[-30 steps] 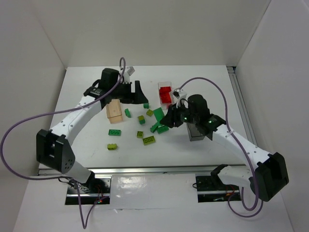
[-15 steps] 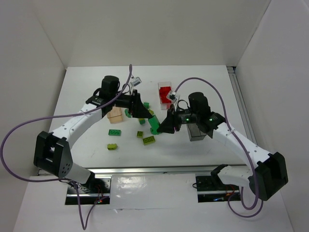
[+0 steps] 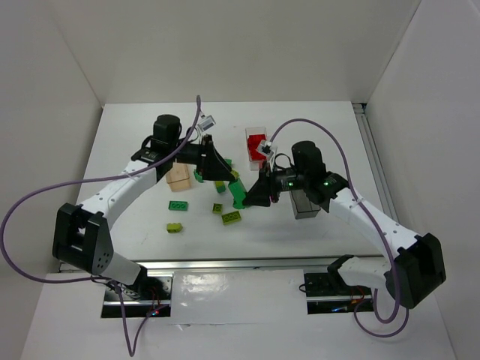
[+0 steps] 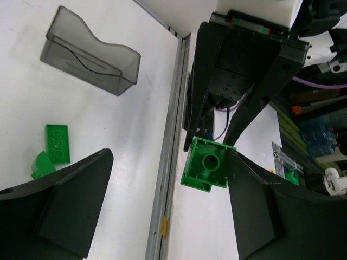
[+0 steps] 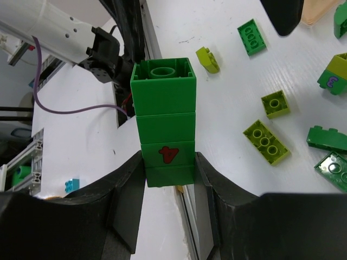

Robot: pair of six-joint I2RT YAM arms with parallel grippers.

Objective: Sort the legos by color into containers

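I need to pull that lego free for the wooden container [image 3: 178, 176], so my left gripper needs to reach the stack's far end [image 3: 235, 185] and grab its sides.
My right gripper [image 5: 169, 162] is shut on the base of a stack of dark green legos [image 5: 162, 116] and holds it above the table; the stack [image 3: 239, 193] tilts toward the left arm. My left gripper [image 4: 171, 162] stands open around the stack's far end [image 4: 209, 165], whose hollow underside touches its right finger [image 4: 255, 211]. Loose green legos [image 5: 252, 37] and lime ones [image 5: 265, 142] lie on the table. The clear container [image 3: 257, 142] holds red legos. The wooden container [image 3: 178, 176] is beside the left arm, and the dark grey container [image 3: 304, 202] is under the right arm.
More loose bricks lie in front: a green one [image 3: 178, 206], lime ones [image 3: 175, 227] [image 3: 231, 217], and a green one [image 4: 57, 143] near the grey container [image 4: 89, 57]. The table's metal front rail [image 3: 225, 264] runs along the near edge.
My right gripper lifted the green stack a little higher and swung it left. My left gripper left the wooden container, came to the stack's end and spread a little wider.
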